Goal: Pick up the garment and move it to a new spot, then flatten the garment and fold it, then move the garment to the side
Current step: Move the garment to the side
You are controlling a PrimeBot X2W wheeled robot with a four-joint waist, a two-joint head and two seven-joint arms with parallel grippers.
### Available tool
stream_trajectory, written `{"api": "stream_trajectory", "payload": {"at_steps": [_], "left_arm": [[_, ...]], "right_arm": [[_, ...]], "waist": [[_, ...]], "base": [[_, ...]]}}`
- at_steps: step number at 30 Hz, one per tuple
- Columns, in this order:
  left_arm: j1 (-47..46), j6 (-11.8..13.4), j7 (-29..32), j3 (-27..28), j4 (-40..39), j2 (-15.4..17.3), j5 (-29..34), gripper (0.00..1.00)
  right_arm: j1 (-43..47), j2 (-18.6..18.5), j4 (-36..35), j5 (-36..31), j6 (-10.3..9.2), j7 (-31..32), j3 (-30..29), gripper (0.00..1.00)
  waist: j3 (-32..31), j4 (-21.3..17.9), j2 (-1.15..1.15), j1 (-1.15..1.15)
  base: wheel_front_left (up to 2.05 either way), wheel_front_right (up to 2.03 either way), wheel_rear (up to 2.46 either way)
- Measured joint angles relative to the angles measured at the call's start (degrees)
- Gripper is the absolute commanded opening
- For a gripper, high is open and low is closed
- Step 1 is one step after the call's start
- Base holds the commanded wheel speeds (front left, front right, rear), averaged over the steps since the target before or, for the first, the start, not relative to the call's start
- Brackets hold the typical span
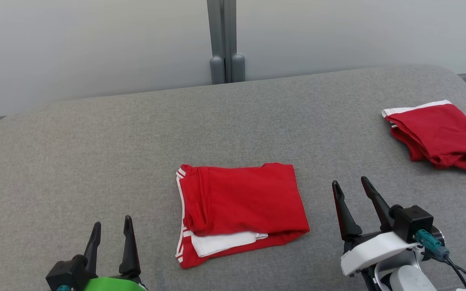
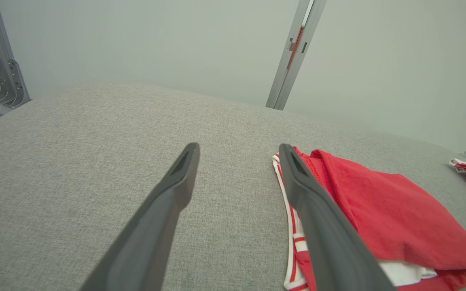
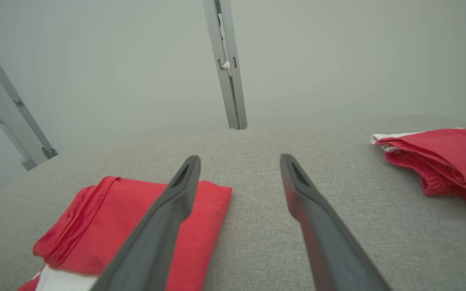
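Observation:
I will move the folded garment to the side next. I should grip it with my right gripper by its plain red edge (image 1: 300, 198), opposite its white-striped edge (image 1: 181, 213).
A red garment (image 1: 243, 206) with white trim lies folded in the middle of the grey table (image 1: 95, 153). It appears beside the fingers in the left wrist view (image 2: 378, 210) and the right wrist view (image 3: 107, 226). My left gripper (image 1: 111, 226) hovers open at the lower left, well left of the garment, holding nothing. At the lower right, just off the garment's right edge, my right gripper (image 1: 351, 182) stands open and empty. In each wrist view the two dark fingers (image 2: 168, 210) (image 3: 322, 226) are spread wide over bare cloth surface.
A second folded red garment (image 1: 439, 135) with a white band rests at the table's far right edge, also in the right wrist view (image 3: 443, 161). A grey metal post (image 1: 225, 40) rises behind the table against a pale wall.

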Motion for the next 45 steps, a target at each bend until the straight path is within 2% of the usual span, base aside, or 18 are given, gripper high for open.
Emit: {"api": "stream_trajectory", "payload": {"at_steps": [12, 20, 25, 34, 39, 40, 41, 42, 43, 44, 45], "left_arm": [[0.00, -1.18, 0.00, 1.48, 0.48, -0.86, 1.71, 1.00], [-0.11, -1.46, -0.01, 1.45, 0.63, -1.26, 2.60, 1.00], [-1.02, -1.70, -0.01, 0.65, 1.11, -1.43, 3.00, 1.00], [-2.76, -1.68, -0.01, -0.09, 1.67, -1.59, 3.02, 1.00], [-3.37, -1.47, -0.01, -0.13, 1.66, -1.62, 2.69, 1.00], [-3.37, -1.44, -0.01, -0.19, 1.66, -1.62, 2.59, 1.00], [-3.38, -1.43, -0.01, -0.24, 1.66, -1.62, 2.44, 1.00], [-3.42, -1.37, -0.01, -0.31, 1.66, -1.62, 2.38, 1.00], [-3.51, -1.24, -0.01, -0.35, 1.66, -1.62, 2.37, 1.00], [-3.58, -1.19, -0.01, -0.36, 1.64, -1.63, 2.37, 1.00], [-3.63, -1.18, -0.01, -0.35, 1.56, -1.63, 2.38, 1.00]], "right_arm": [[-0.16, 0.00, 1.85, -0.53, 0.00, 0.13, -0.11, 1.00], [-2.43, 0.03, 7.33, 4.20, 0.00, 12.38, 1.16, 1.00], [-6.56, 0.02, 9.32, 6.87, 0.00, 17.37, 0.65, 1.00], [-14.29, -0.08, 16.72, 9.15, 0.00, 28.43, -1.58, 1.00], [-16.61, -0.88, 19.75, 10.49, 0.00, 32.33, -1.20, 1.00], [-16.94, -0.98, 20.27, 10.90, 0.00, 33.23, -0.78, 0.94], [-17.11, -1.10, 20.56, 11.13, 0.00, 33.71, -0.47, 0.76], [-17.39, -1.32, 20.68, 11.29, 0.00, 33.89, -0.23, 0.47], [-17.72, -1.48, 20.75, 11.35, 0.00, 33.89, -0.11, 0.41], [-17.90, -1.53, 20.84, 11.35, 0.00, 33.88, 0.00, 0.20], [-18.08, -1.55, 20.93, 11.34, 0.00, 33.68, 0.25, 0.05]], "waist": [[0.14, 0.13, 0.00, 0.00], [0.95, 1.11, 0.00, 0.00], [2.35, 2.45, 0.00, 0.00], [5.24, 6.84, 0.00, 0.00], [6.57, 9.20, 0.00, 0.00], [6.84, 9.61, 0.00, 0.00], [7.05, 9.88, 0.00, 0.00], [7.32, 10.16, 0.00, 0.00], [7.59, 10.36, 0.00, 0.00], [7.80, 10.46, 0.00, 0.00], [8.05, 10.50, 0.00, 0.00]], "base": [[0.00, 0.00, 0.00], [0.00, 0.00, 0.00], [0.00, 0.00, 0.00], [0.00, 0.00, 0.00], [0.00, 0.00, 0.00], [0.00, 0.00, 0.00], [0.00, 0.00, 0.00], [0.00, 0.00, 0.00], [0.00, 0.00, 0.00], [0.00, 0.00, 0.00], [0.00, 0.00, 0.00]]}}
